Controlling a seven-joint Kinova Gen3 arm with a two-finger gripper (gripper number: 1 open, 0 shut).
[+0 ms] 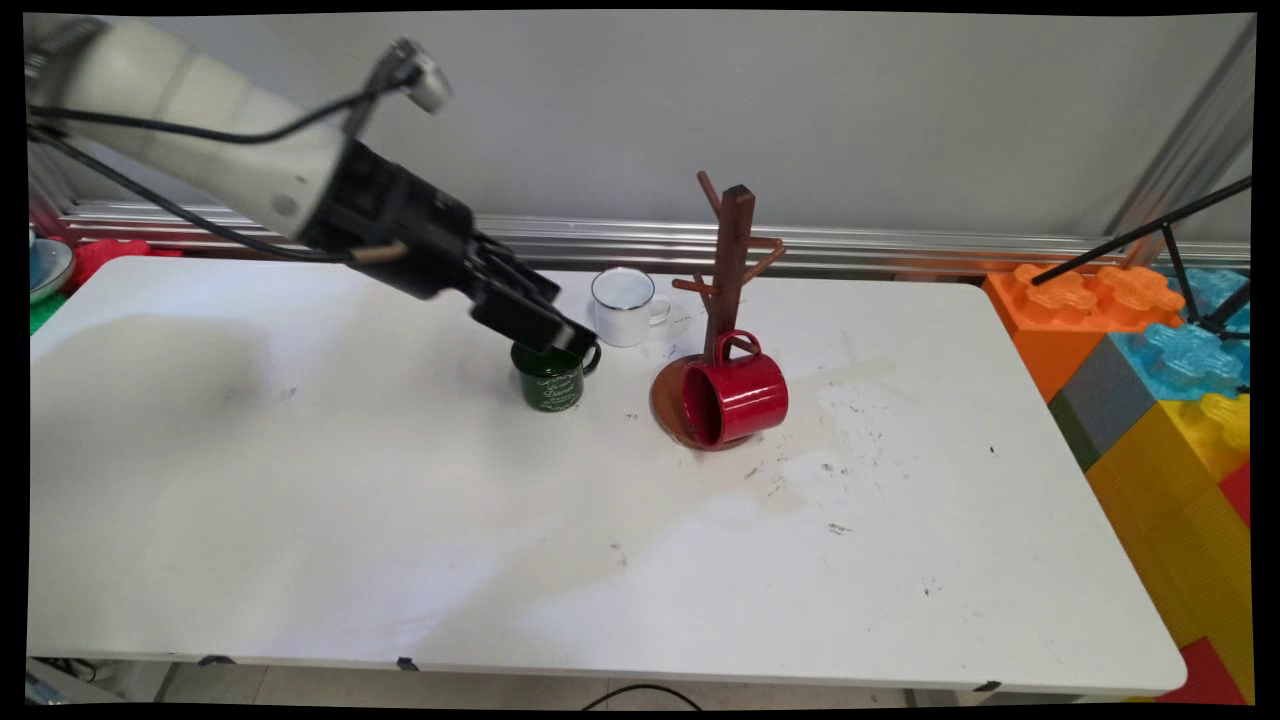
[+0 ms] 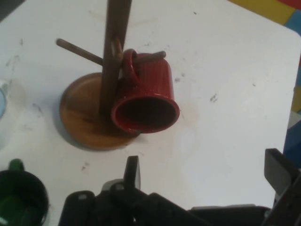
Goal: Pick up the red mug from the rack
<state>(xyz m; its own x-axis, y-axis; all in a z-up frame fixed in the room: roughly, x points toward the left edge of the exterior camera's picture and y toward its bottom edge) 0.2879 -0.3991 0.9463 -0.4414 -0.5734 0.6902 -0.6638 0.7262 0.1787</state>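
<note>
My gripper should grab the red mug by its side at its rim [image 1: 716, 438] next. Then the red mug's handle stays free to slide off the peg.
My black gripper [image 1: 556, 338] hangs open well above and to one side of a dark green mug [image 1: 553, 378] with white lettering, which stands upright on the white table [image 1: 300, 480]. In the hand view the gripper [image 2: 205, 165] has nothing between its fingers, and the green mug [image 2: 19, 197] sits off to the lower left, outside them. Ahead of the fingers a red mug [image 2: 146, 94] hangs by its handle on a low peg of a brown wooden mug tree [image 2: 115, 52], its mouth facing me. In the main view the red mug [image 1: 738, 398] rests against the tree's round base.
A white enamel mug [image 1: 624, 306] stands upright behind the green one, left of the mug tree [image 1: 730, 250]. Large coloured toy blocks [image 1: 1160, 370] stand at the table's right end, with a black tripod leg above them. A metal rail runs along the back wall.
</note>
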